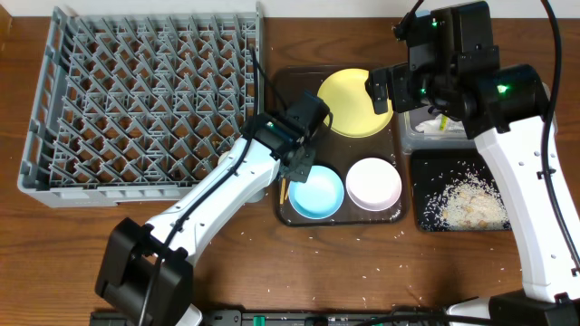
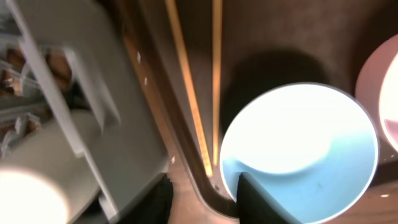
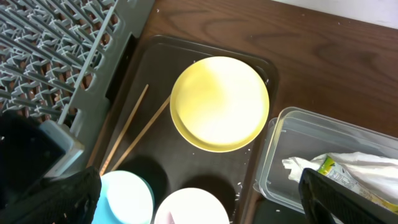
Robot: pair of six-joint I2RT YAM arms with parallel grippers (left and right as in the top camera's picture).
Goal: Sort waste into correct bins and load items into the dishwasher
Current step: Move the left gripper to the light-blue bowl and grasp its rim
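Observation:
The light blue bowl should be grabbed next with the left gripper by its rim nearest the grey dish rack (image 2: pixel 224 155). The bowl's body then stays free to load.
My left gripper (image 1: pixel 299 165) hangs open over the front left corner of the brown tray (image 1: pixel 294 91). One of its fingers (image 2: pixel 261 202) overlaps the rim of the light blue bowl (image 2: pixel 298 155); nothing sits between the jaws. The chopsticks (image 2: pixel 214 81) lie flat in the tray beside that bowl. My right gripper (image 3: pixel 199 199) stands wide open and empty above the yellow plate (image 3: pixel 219 102) and white bowl (image 1: pixel 373 183). The napkin (image 3: pixel 311 167) and wrapper (image 3: pixel 333 165) lie in the clear tub (image 1: pixel 412 136). Rice (image 1: pixel 471 201) covers the black tray (image 1: pixel 426 167).
The grey dish rack (image 1: pixel 145 100) fills the left of the table, its wall close against the brown tray's left edge. Loose rice grains (image 1: pixel 367 276) dot the wood in front of the trays.

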